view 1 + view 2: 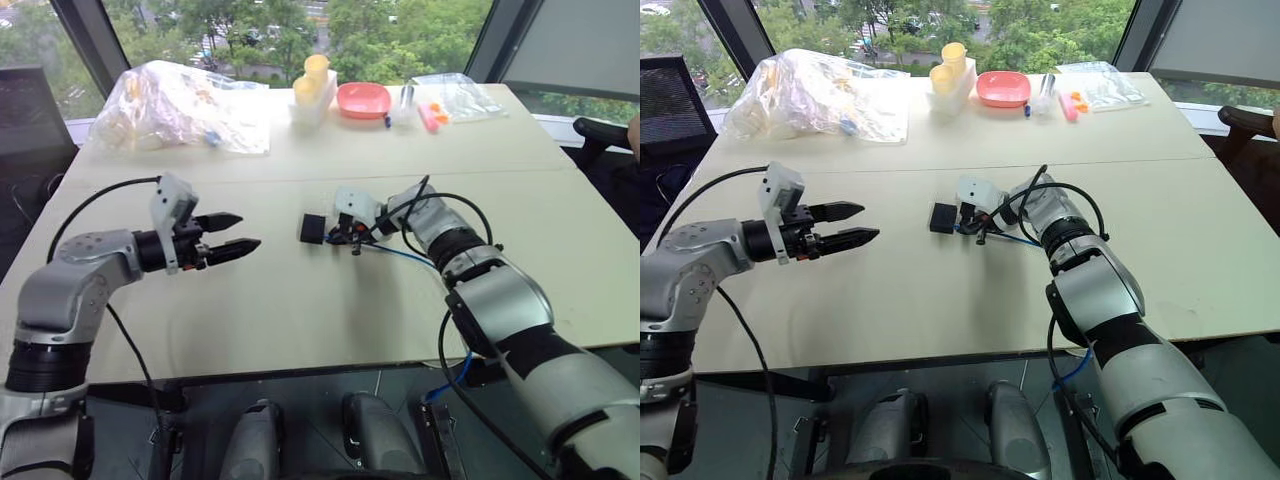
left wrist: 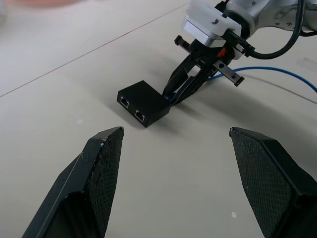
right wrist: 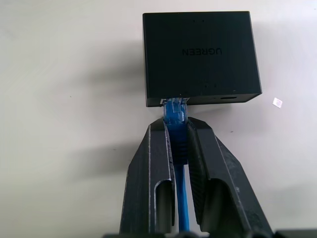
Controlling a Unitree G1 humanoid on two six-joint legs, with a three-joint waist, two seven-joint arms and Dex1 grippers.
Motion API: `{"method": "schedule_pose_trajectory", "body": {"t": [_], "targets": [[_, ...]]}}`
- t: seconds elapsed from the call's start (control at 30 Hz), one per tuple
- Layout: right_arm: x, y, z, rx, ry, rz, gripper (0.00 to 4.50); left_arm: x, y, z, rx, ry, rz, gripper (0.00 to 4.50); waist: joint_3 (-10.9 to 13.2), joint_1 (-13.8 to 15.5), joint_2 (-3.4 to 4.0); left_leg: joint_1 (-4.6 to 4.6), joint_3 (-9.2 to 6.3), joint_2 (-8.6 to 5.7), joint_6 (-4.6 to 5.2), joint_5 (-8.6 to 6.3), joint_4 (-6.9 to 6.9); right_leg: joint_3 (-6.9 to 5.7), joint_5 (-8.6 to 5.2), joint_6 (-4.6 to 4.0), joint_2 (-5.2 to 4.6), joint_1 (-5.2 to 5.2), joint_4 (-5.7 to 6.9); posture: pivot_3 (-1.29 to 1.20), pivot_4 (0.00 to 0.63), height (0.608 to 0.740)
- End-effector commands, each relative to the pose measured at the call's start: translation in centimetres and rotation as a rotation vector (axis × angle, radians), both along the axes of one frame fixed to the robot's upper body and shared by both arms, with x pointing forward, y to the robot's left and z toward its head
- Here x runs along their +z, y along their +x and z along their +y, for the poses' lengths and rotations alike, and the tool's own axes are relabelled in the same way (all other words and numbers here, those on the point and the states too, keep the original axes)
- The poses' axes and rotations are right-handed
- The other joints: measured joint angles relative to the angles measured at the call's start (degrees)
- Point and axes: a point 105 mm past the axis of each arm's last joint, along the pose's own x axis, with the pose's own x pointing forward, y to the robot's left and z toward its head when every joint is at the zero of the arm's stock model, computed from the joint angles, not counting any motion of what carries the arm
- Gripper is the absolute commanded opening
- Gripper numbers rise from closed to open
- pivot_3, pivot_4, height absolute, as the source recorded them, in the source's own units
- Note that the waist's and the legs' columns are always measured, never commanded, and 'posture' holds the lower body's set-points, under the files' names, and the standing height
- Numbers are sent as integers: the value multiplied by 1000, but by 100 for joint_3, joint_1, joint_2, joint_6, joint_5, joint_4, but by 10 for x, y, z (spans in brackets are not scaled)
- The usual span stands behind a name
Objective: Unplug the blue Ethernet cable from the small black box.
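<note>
I will next grab the box with my left gripper by the end with empty ports, because my right gripper crowds the cable side of the small black box (image 1: 313, 229).
The small black box (image 3: 200, 57) lies flat near the middle of the table (image 1: 300, 320). The blue Ethernet cable (image 3: 177, 144) is plugged into the side of the box that faces my right arm. My right gripper (image 3: 177, 130) is shut on the cable just behind its plug, fingertips almost at the box. From there the cord (image 1: 405, 253) trails back along my right arm and off the table's front edge. Left of the box (image 1: 313, 229), my left gripper (image 1: 238, 232) hovers open and empty, pointing at it. The left wrist view shows two ports on the box (image 2: 143, 103).
At the table's far edge sit a crumpled clear plastic bag (image 1: 180, 105), a white container with yellow cups (image 1: 314, 88), a pink dish (image 1: 363, 100) and a clear packet with small items (image 1: 445, 100). A seam (image 1: 250, 182) runs across the tabletop behind the box.
</note>
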Motion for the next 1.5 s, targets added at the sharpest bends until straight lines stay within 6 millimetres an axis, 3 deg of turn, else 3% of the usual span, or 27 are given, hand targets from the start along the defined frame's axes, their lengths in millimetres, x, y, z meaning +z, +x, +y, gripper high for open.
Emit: {"method": "schedule_pose_trajectory", "body": {"t": [0.03,0.1,0.13,0.2,0.33,0.53,0.67,0.83,1.03,1.5], "targets": [[9,18,-39,43,-296,-339,12,14,12,6,16,5,-65,3583,0,31,0,1,0,0,0,0,0,0,0,0,0,0,0,0,150,740],[48,22,-28,95,-240,-604,12,27,24,13,44,-68,-85,3583,1,168,1,-11,-7,-5,-18,11,4,-5,-2,-2,-8,-5,-1,0,150,740],[72,21,-23,90,-197,-752,12,44,27,13,36,-213,-51,3583,3,191,1,-25,-4,-7,-27,16,5,-3,-1,-2,-11,-20,-4,0,150,740],[109,10,-17,58,-96,-942,12,64,19,10,-80,-379,-1,3583,8,190,-7,-41,-2,-13,-29,18,6,-1,-2,0,-17,-26,-8,0,150,740],[137,-15,-20,17,-62,-1123,12,67,32,9,-106,-414,55,3583,9,97,-4,-105,4,-10,-28,18,6,4,15,32,-6,-95,5,0,150,740],[142,-28,-15,-33,-27,-1190,12,78,72,-17,-158,-373,42,3583,12,201,-10,-103,-9,-4,-24,17,4,-7,9,26,17,-89,6,0,150,740],[140,-30,-14,-35,-62,-1187,12,73,89,-27,-162,-279,-8,3583,12,160,-10,-108,1,-8,-24,19,29,-1,4,6,6,-77,-7,0,150,740],[135,-37,-13,-50,-64,-1159,12,77,91,-54,-275,-243,-21,3583,12,177,-11,-110,-1,-7,-20,16,18,1,5,14,12,-84,-5,0,150,740],[130,-42,-7,-43,-57,-1139,12,83,95,-71,-316,-240,-43,3583,13,170,-12,-115,-1,-7,-17,14,17,1,12,30,11,-88,-8,0,150,740],[125,-50,5,-18,-34,-1127,12,88,100,-92,-326,-254,-65,3583,13,174,-12,-114,-3,-7,-17,14,17,1,13,31,11,-88,-6,0,150,740]]}}
